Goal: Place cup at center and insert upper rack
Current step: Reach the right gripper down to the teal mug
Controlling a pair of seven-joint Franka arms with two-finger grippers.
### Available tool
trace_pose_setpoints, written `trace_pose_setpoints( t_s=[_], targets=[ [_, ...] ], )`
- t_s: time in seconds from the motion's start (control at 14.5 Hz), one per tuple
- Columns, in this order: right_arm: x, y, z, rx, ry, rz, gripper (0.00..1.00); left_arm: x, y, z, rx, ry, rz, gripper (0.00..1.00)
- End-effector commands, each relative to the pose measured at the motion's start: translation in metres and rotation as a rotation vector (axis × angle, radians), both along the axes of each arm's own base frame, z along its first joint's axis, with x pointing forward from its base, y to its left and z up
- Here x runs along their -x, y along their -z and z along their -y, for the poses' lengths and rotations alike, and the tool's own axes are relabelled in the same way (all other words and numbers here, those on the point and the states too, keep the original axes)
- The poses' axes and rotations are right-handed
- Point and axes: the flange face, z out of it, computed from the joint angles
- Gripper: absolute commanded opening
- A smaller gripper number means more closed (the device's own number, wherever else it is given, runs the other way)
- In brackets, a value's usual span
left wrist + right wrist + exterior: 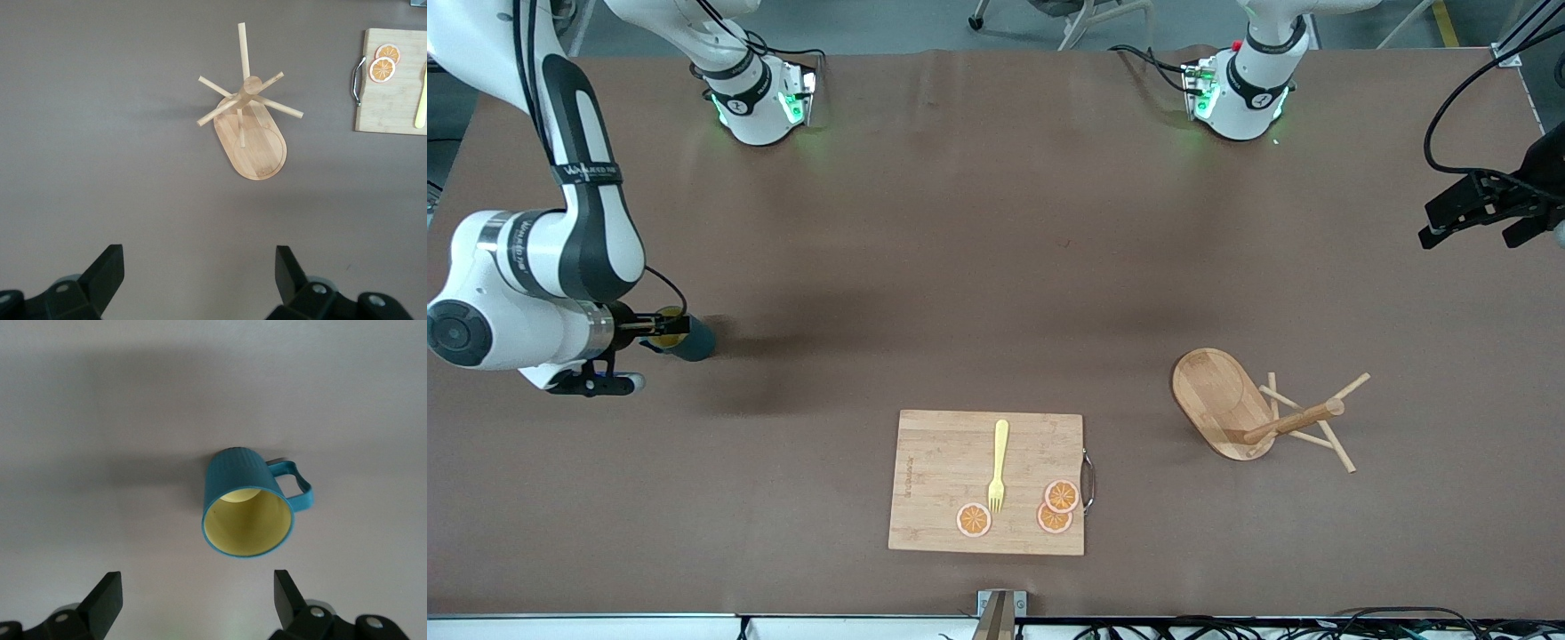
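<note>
My right gripper should next take hold of the teal cup by the cup's rim so that it can place the cup [691, 340] at the center.
The dark teal cup [691, 340] with a yellow inside stands upright on the brown table toward the right arm's end. In the right wrist view the cup [247, 513] shows its mouth and small side handle. My right gripper [656, 329] hangs just above and beside it, open [197, 580], touching nothing. The upper rack [1232, 404], a wooden mug tree with an oval base, stands toward the left arm's end. My left gripper [1469, 233] hovers high by that table end, open [199, 257] and empty, with the upper rack [253, 143] well ahead of its fingers.
A rectangular bamboo cutting board [938, 480] lies near the front camera edge of the table, carrying a yellow fork [997, 467] and orange slices [1058, 508]. The board [393, 107] also shows in the left wrist view. Both arm bases stand along the table's back edge.
</note>
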Motion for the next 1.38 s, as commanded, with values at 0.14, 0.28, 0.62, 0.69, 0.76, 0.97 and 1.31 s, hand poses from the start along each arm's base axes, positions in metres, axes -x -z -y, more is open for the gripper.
trace_pose_setpoints(
  t_s=[0.14,0.28,0.62,0.69,0.76,0.97,1.31],
  targets=[
    [0.018,0.035,0.004,-0.058,-0.118,0.016,0.99,0.002,-0.006,0.001,0.008,0.007,0.005,1.0],
    [0.023,0.042,0.002,-0.059,-0.122,0.005,0.98,0.002,-0.006,0.001,0.008,0.009,0.005,1.0],
    [0.031,0.059,0.001,-0.066,-0.159,0.028,0.97,0.002,-0.006,0.001,0.008,0.007,0.005,1.0],
    [0.032,0.062,0.001,-0.066,-0.159,0.031,0.95,0.002,-0.006,0.001,0.008,0.009,0.005,1.0],
    [0.033,0.063,0.0,-0.066,-0.161,0.03,0.93,0.002,-0.006,0.001,0.008,0.009,0.005,1.0],
    [0.033,0.065,0.001,-0.065,-0.159,0.033,0.82,0.002,-0.006,0.002,0.01,0.01,0.005,1.0],
    [0.033,0.078,0.001,-0.061,-0.162,0.037,0.75,0.002,-0.006,0.002,0.01,0.009,0.005,1.0]
  ],
)
